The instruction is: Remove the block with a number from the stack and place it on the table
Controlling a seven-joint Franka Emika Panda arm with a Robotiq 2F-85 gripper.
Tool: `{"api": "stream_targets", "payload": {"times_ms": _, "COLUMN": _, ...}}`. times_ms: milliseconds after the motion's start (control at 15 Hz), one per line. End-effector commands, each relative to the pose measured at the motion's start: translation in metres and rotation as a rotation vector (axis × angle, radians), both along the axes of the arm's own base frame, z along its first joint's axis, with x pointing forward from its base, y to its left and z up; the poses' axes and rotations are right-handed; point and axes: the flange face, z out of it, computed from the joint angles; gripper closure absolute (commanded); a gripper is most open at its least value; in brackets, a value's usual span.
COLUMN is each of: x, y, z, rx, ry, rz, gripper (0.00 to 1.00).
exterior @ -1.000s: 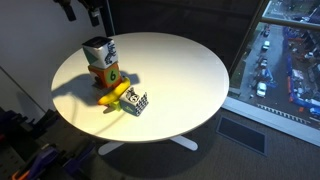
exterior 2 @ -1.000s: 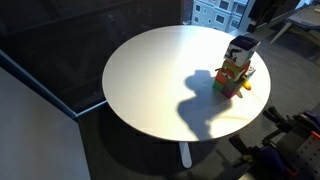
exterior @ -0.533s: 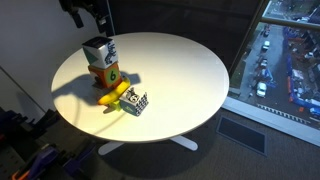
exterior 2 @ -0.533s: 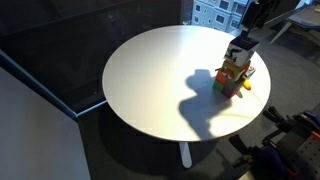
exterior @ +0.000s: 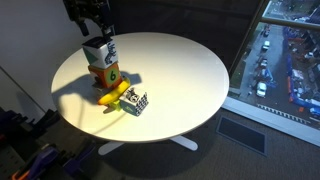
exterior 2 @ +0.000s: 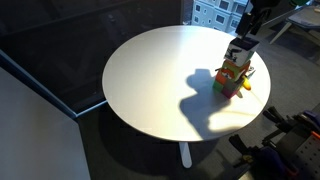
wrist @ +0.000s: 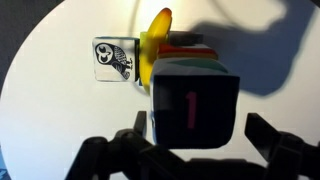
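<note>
I should next grab the block with a number [exterior: 100, 52] from above by its opposite sides. The block's bottom then stays free, so I can place it on the table.
The stack stands near the edge of the round white table [exterior: 180, 70]. Its top cube is the block with a number [exterior: 100, 52], also seen in an exterior view [exterior 2: 240, 50]; in the wrist view [wrist: 193, 108] its dark top face shows a reddish "1". Under it sits the orange cube [exterior: 106, 75] with a yellow curved piece [exterior: 112, 95] beside it. My gripper [exterior: 96, 33] hangs just above the top block. In the wrist view the gripper [wrist: 200, 124] is open, one finger on each side of the block, not touching it.
A black-and-white patterned cube [exterior: 135, 102] lies on the table next to the yellow piece, also in the wrist view [wrist: 115, 60]. The table edge is close to the stack. A window wall runs along one side of the room.
My gripper has come down from above towards the top of the stack. The blocks have not moved.
</note>
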Motion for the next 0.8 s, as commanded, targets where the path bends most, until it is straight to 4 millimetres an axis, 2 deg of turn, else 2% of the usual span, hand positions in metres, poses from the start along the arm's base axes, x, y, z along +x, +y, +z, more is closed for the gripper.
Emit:
{"api": "stream_targets", "payload": {"times_ms": 0, "x": 0.002, "y": -0.003, "z": -0.006, "rx": -0.005, "ry": -0.008, "rz": -0.007, "gripper": 0.0}}
{"api": "stream_targets", "payload": {"times_ms": 467, "x": 0.002, "y": -0.008, "z": -0.019, "rx": -0.011, "ry": 0.017, "rz": -0.016, "gripper": 0.0}}
{"api": "stream_targets", "payload": {"times_ms": 533, "x": 0.001, "y": -0.008, "z": -0.02, "rx": -0.013, "ry": 0.02, "rz": -0.017, "gripper": 0.25}}
{"api": "stream_targets", "payload": {"times_ms": 600, "x": 0.001, "y": -0.008, "z": -0.021, "rx": -0.014, "ry": 0.024, "rz": -0.019, "gripper": 0.26}}
{"api": "stream_targets", "payload": {"times_ms": 733, "x": 0.001, "y": -0.008, "z": -0.021, "rx": -0.014, "ry": 0.028, "rz": -0.024, "gripper": 0.41}}
